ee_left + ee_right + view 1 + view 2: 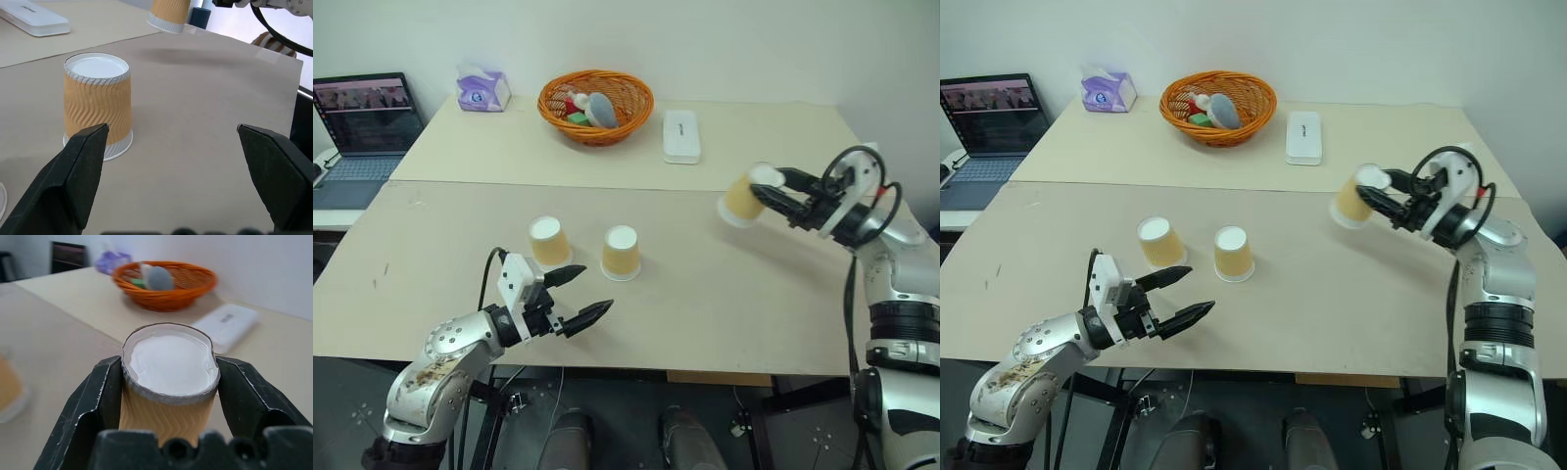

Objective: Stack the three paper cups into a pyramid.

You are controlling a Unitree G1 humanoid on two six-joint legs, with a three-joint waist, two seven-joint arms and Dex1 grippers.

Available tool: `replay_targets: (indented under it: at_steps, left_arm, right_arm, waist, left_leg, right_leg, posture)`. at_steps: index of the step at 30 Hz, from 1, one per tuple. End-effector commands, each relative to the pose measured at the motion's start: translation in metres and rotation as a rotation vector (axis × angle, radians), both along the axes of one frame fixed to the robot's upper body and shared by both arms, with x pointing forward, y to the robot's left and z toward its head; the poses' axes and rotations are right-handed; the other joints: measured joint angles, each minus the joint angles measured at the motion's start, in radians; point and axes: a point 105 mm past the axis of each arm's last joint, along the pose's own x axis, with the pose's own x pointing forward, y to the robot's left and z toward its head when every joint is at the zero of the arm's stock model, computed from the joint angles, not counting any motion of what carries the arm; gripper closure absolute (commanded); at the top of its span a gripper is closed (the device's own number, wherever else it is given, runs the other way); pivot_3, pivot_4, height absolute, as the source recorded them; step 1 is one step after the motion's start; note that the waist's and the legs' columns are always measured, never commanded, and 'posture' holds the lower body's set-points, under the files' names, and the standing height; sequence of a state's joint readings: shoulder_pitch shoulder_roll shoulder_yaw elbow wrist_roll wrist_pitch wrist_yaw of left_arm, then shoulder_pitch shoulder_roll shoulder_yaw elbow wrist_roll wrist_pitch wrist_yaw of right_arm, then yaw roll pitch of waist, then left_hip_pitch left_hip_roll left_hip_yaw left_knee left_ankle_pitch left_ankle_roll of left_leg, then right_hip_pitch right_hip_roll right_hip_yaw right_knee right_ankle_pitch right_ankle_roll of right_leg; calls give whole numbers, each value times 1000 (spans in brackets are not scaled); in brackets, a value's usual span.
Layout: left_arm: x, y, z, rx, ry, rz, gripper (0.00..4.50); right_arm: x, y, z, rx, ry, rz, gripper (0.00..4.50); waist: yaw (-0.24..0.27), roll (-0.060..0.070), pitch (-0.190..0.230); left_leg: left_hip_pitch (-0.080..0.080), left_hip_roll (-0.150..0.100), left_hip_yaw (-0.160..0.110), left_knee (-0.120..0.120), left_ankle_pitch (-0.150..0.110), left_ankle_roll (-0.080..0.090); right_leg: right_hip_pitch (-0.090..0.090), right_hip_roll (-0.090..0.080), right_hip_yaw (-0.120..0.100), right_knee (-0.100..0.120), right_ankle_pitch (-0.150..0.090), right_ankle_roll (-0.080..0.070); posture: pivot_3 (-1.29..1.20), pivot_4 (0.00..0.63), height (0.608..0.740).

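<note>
I need to keep my right gripper closed on the cup for now, because the held cup's lower rim point(735, 217) is above the table, away from the standing cups. I should move it about 8 cm toward those cups and lower it about 6 cm first, then let go.
Two paper cups point(549, 242) point(621, 253) stand upside down side by side, a small gap apart, on the near table. The third cup point(742, 199) hangs tilted in the air over the table's right side, with my right gripper point(766, 189) shut on its narrow white-based end point(168, 357), which is squeezed slightly oval. My left gripper point(595, 289) is open and low over the table, just in front of the two standing cups. In the left wrist view the nearer cup point(98, 100) stands a little beyond its fingertips, off to one side.
On the far table are an orange basket point(596, 103) with items in it, a white flat case point(681, 135) and a tissue pack point(482, 90). A laptop point(367, 122) sits off the left side. Bare tabletop lies between the standing cups and the held cup.
</note>
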State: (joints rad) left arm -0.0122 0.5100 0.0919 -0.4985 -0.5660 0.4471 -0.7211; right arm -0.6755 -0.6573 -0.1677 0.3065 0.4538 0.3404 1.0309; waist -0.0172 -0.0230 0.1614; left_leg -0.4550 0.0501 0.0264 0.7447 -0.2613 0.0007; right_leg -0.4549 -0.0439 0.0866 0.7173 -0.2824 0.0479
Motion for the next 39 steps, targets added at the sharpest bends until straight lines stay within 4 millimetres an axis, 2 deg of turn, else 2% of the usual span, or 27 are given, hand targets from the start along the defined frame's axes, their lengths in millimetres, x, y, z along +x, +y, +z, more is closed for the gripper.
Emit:
replay_targets:
  at_steps: [1, 9, 17, 39]
  left_arm:
    - [2, 3, 16, -11, -109, 58, 0]
    - [-12, -1, 7, -5, -64, 19, 0]
    - [-15, -2, 7, -16, -56, 29, 0]
    - [-12, -7, 11, -42, -49, 38, 0]
  right_arm:
    - [-15, 32, -2, -51, 13, 178, 1863]
    - [-18, 62, -23, -113, 73, 322, 1863]
    - [-14, 79, -35, -113, 70, 361, 1863]
    - [1, 76, -41, -129, 37, 325, 1863]
  waist:
    - [4, 0, 0]
    - [2, 0, 0]
    - [0, 0, 0]
    - [0, 0, 0]
  left_leg:
    - [0, 0, 0, 0, 0, 0]
    - [0, 0, 0, 0, 0, 0]
    - [0, 0, 0, 0, 0, 0]
    - [0, 0, 0, 0, 0, 0]
  right_leg:
    - [0, 0, 0, 0, 0, 0]
    - [0, 0, 0, 0, 0, 0]
    - [0, 0, 0, 0, 0, 0]
    - [0, 0, -1, 0, 0, 0]
  posture:
    - [0, 150, 675]
    - [0, 150, 675]
    - [0, 150, 675]
    - [0, 150, 675]
